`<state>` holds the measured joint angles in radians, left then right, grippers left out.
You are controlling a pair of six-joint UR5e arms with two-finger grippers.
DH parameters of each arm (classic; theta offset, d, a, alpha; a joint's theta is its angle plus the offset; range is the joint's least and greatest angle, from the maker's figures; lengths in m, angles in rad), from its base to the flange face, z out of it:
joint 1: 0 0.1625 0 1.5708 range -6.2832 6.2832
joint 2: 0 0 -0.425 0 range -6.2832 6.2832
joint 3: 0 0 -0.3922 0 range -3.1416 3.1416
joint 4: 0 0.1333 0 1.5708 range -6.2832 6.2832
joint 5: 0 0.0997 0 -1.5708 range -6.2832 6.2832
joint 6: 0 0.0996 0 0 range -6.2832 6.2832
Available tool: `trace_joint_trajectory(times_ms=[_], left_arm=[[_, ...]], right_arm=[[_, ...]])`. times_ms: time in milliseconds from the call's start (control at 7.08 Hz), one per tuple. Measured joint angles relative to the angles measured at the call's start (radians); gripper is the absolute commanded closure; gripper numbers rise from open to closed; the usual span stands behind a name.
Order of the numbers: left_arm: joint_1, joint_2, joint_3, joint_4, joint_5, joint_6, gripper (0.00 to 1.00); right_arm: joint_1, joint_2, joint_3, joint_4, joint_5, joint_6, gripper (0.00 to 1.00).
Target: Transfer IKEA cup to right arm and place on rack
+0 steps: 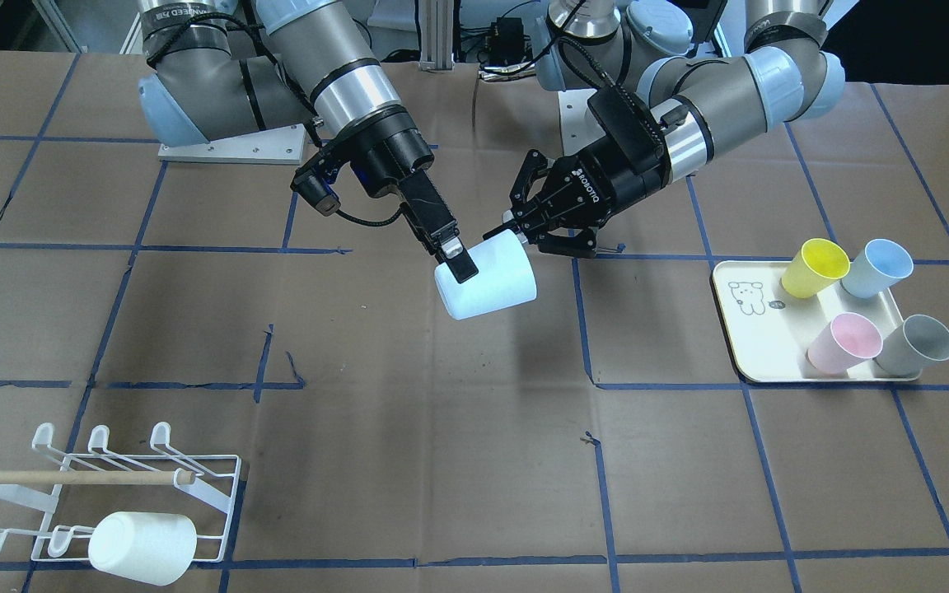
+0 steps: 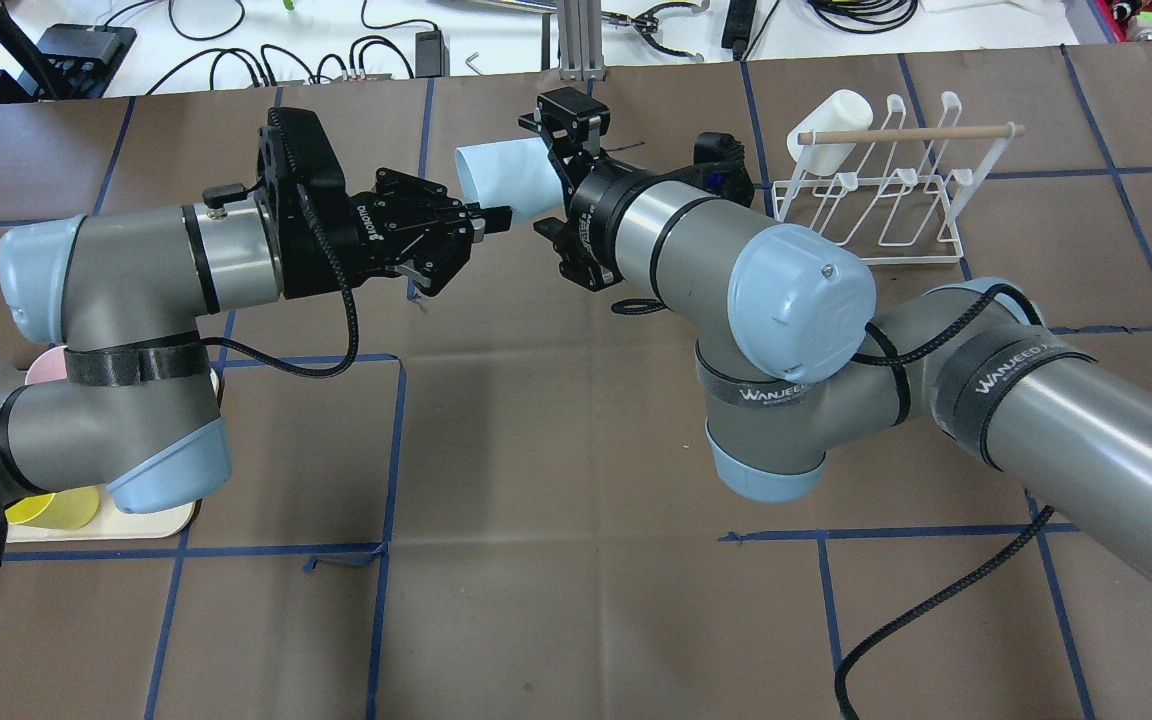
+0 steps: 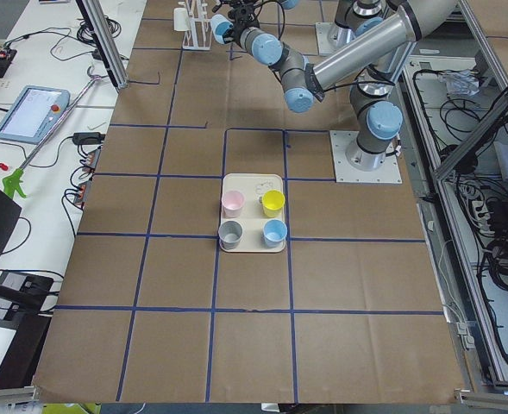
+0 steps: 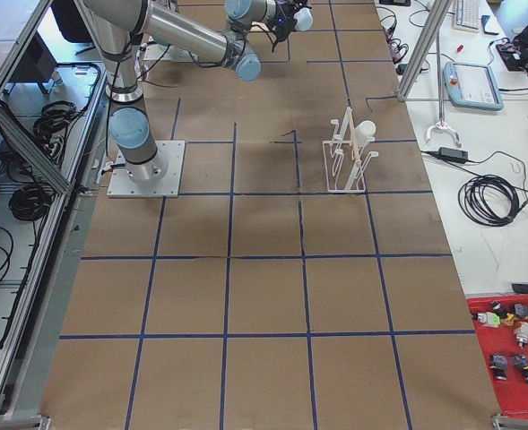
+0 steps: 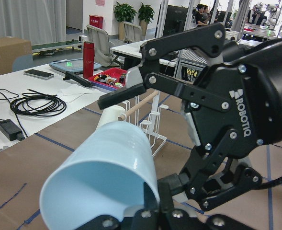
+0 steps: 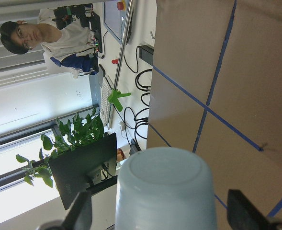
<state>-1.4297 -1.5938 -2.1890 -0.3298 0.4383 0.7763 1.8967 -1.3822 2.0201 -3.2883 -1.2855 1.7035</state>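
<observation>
I need to carry the pale-blue cup over to the rack point(image 1: 112, 486), so I should grab the cup by its base end point(image 1: 453, 295) with my right gripper next.
A pale-blue IKEA cup point(image 1: 487, 284) hangs on its side above the table's middle; it also shows in the overhead view point(image 2: 501, 175). My left gripper point(image 1: 516, 235) is shut on its rim, and the left wrist view looks into the cup's mouth point(image 5: 90, 191). My right gripper point(image 1: 473, 263) straddles the cup's body. In the right wrist view the fingers point(image 6: 243, 215) stand a little off the cup's sides point(image 6: 164, 191), so it is open. The white wire rack point(image 1: 112, 486) with a wooden dowel stands at the table's right end point(image 2: 876, 190).
A white cup point(image 1: 141, 548) hangs on the rack's corner prong. A cream tray point(image 1: 746, 329) on my left side holds a yellow cup point(image 1: 812, 268), a blue cup point(image 1: 876, 268), a pink cup point(image 1: 843, 342) and a grey cup point(image 1: 915, 344). Brown paper with blue tape lines covers the table.
</observation>
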Motion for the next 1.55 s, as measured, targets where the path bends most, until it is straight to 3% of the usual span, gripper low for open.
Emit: trace_joint_trajectory(times_ms=[424, 1271, 1553], left_arm=[[0.0, 0.0, 0.0, 0.0, 0.0, -0.001, 0.94], [0.0, 0.0, 0.001, 0.0, 0.0, -0.003, 0.94], [0.0, 0.001, 0.002, 0.0, 0.001, -0.004, 0.91]], right_arm=[[0.003, 0.019, -0.019, 0.005, 0.005, -0.005, 0.02], [0.01, 0.029, -0.021, 0.011, 0.006, -0.004, 0.23], [0.011, 0.029, -0.02, 0.012, 0.006, 0.001, 0.4]])
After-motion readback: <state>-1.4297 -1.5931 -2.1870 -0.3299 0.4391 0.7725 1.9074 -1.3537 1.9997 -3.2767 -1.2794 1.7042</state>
